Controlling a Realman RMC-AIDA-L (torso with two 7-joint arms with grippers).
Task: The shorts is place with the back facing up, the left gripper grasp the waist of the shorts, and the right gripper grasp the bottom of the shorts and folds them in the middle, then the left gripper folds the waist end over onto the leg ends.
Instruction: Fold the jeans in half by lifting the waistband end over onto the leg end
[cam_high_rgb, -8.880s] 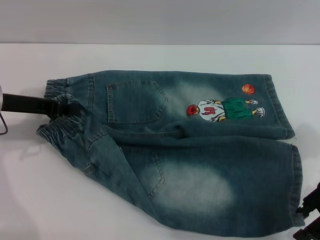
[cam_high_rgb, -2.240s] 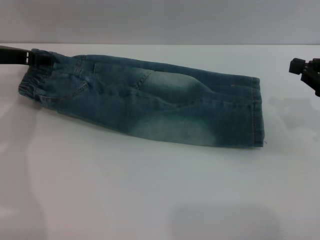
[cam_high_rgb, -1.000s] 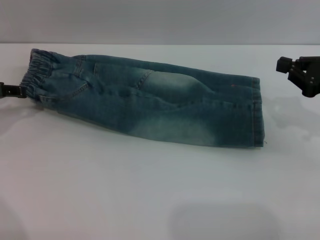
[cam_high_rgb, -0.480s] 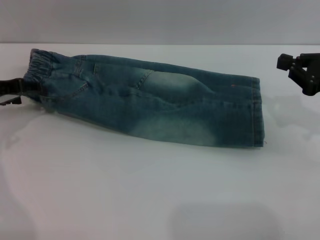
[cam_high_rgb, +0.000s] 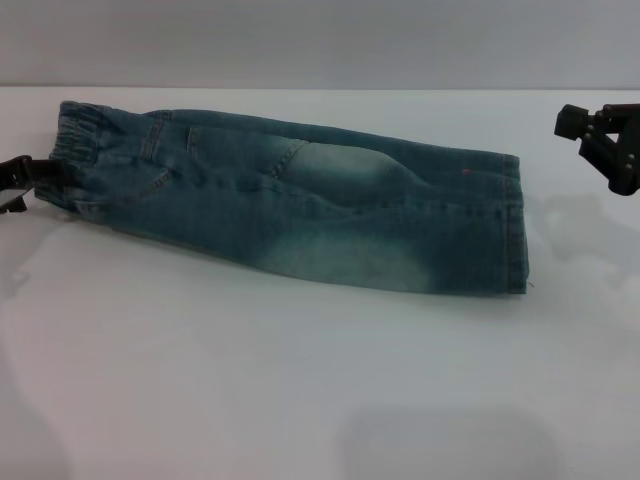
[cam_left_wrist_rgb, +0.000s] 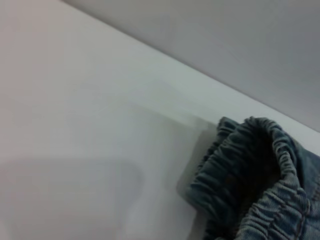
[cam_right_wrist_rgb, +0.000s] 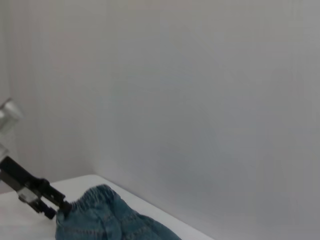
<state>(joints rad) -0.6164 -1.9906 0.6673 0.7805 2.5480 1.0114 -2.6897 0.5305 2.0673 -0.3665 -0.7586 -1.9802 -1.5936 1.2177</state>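
Observation:
My left gripper should move about 3 cm toward the leg end, over the jeans' gathered band (cam_high_rgb: 78, 135) (cam_left_wrist_rgb: 280, 200), and lower about 1 cm before it closes on the band, as its fingers are short of it, at the waist's outer edge.
The blue denim jeans (cam_high_rgb: 300, 210) lie folded lengthwise into a long strip on the white table (cam_high_rgb: 250, 380). Their elastic waist (cam_high_rgb: 75, 140) is at the left and the leg ends (cam_high_rgb: 512, 225) at the right. My left gripper (cam_high_rgb: 45, 172) is at the table's left edge, its tip against the waist. The left wrist view shows the gathered waistband (cam_left_wrist_rgb: 250, 180) close up. My right gripper (cam_high_rgb: 590, 135) hangs open above the table, to the right of the leg ends and holding nothing. Its wrist view shows the jeans (cam_right_wrist_rgb: 105, 215) and the left gripper (cam_right_wrist_rgb: 57, 211) far off.
A grey wall (cam_high_rgb: 320, 40) runs along the back edge of the table. White table surface spreads out in front of the jeans.
The jeans were folded in half lengthwise and the right gripper let go and lifted away. In the last second the left gripper came in against the waist and nudged it slightly.

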